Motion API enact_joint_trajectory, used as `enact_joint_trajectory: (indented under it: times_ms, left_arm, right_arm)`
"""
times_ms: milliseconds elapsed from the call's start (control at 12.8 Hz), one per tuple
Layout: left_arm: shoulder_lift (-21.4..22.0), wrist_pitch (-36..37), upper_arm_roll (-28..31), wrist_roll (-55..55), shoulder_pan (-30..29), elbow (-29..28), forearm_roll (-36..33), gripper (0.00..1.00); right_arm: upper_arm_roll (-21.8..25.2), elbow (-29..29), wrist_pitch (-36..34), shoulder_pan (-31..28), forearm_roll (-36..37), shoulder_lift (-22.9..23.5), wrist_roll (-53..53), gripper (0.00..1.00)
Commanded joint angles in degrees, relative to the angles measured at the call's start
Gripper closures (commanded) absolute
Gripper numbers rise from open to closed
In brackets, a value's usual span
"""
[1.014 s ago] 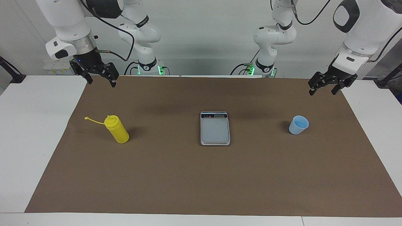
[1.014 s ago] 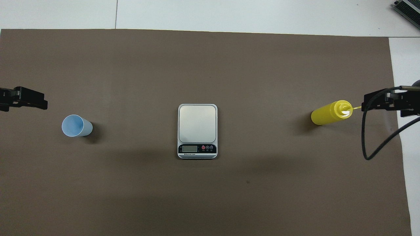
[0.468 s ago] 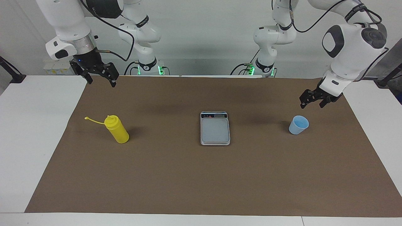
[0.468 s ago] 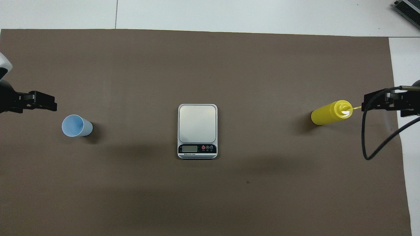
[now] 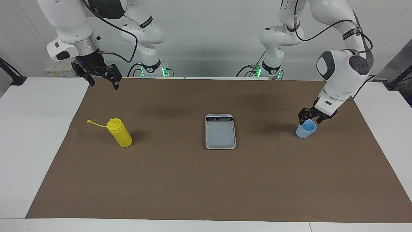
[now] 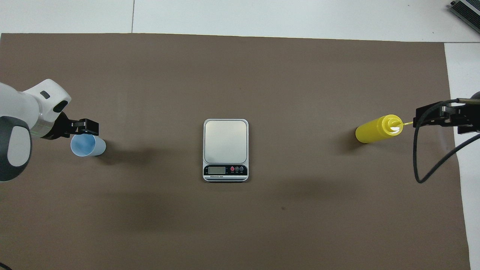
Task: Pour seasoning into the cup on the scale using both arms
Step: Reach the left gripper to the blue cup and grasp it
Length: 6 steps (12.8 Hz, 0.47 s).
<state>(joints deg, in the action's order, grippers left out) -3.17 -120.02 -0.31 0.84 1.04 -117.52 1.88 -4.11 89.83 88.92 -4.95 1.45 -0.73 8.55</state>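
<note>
I will grab the light blue cup by its rim [image 6: 83, 135] with my left gripper next, to put it on the scale [image 6: 225, 144] for the seasoning.
The light blue cup [image 5: 305, 129] stands upright on the brown mat toward the left arm's end; it also shows in the overhead view [image 6: 88, 145]. My left gripper [image 5: 309, 120] is open and low over the cup's rim, one finger at each side; the overhead view [image 6: 84, 127] shows it at the cup's edge. The scale [image 5: 220, 132] [image 6: 225, 144] lies at the mat's middle, bare. The yellow seasoning bottle [image 5: 120, 133] [image 6: 375, 129] stands toward the right arm's end, cap strap hanging out. My right gripper [image 5: 103, 82] [image 6: 417, 118] waits open, raised, beside the bottle.
The brown mat [image 5: 206, 187] covers most of the white table [image 5: 35, 129]. A black cable [image 6: 431, 165] loops down from the right arm. A grey device [image 6: 467, 11] sits at the table's corner farthest from the robots, at the right arm's end.
The left arm has swung down, bringing its open gripper from high above to the cup's rim. The right arm, bottle, cup and scale have not moved.
</note>
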Motion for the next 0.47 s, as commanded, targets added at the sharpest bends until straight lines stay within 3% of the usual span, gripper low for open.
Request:
enact_joint_trajectory:
  times_ms: [0,390]
  left_arm:
    - [2.38,-3.99,-0.04,0.12,-0.07,-6.04,0.67,0.15]
    - [2.64,-6.98,-0.12,0.48,0.46,-9.92,0.67,0.15]
  right_arm:
    - [-0.37,0.87,0.03,-0.67,-0.83,-0.76,0.59,0.0]
    - [-0.37,0.87,0.03,-0.67,-0.83,-0.85,0.59,0.0]
